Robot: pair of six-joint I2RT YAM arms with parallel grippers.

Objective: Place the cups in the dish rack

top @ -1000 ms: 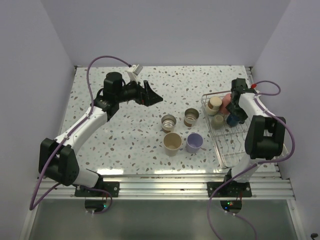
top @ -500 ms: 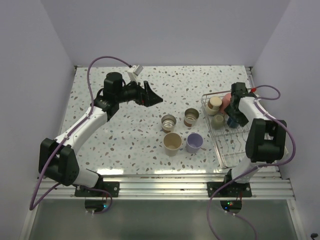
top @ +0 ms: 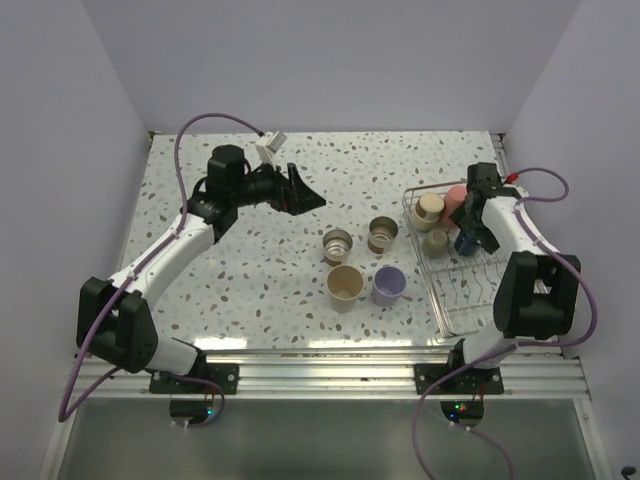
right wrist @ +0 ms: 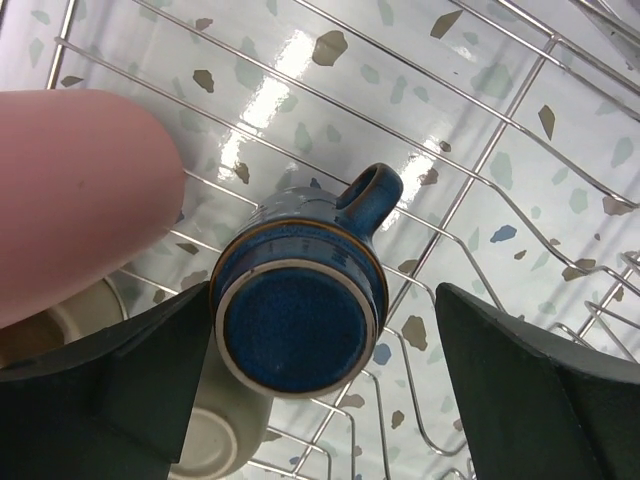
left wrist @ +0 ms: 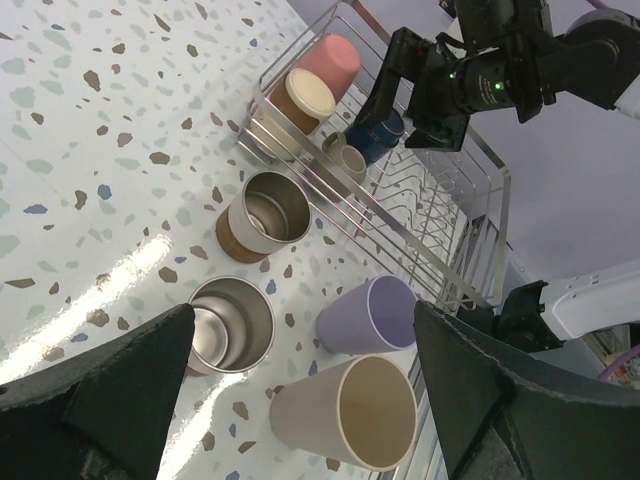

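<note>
The robot's left gripper would leave both steel cups standing on the tabletop if it lifted now, because its open fingers are short of them.
The wire dish rack stands at the right. It holds a pink cup, a tan cup, a small beige cup and a dark blue mug, which lies bottom-up on the wires. My right gripper hangs open around the mug, its left finger close beside it. On the table sit two steel cups, a tan cup and a lavender cup. My left gripper is open in the air, back and left of them.
The rack's near half shows only bare wires. White walls close the table at the back and both sides. The right arm's cable loops beside the rack's far corner.
My right gripper has opened and let go of the dark blue mug, which now rests in the rack. The right arm has shifted slightly. The left arm has not moved.
</note>
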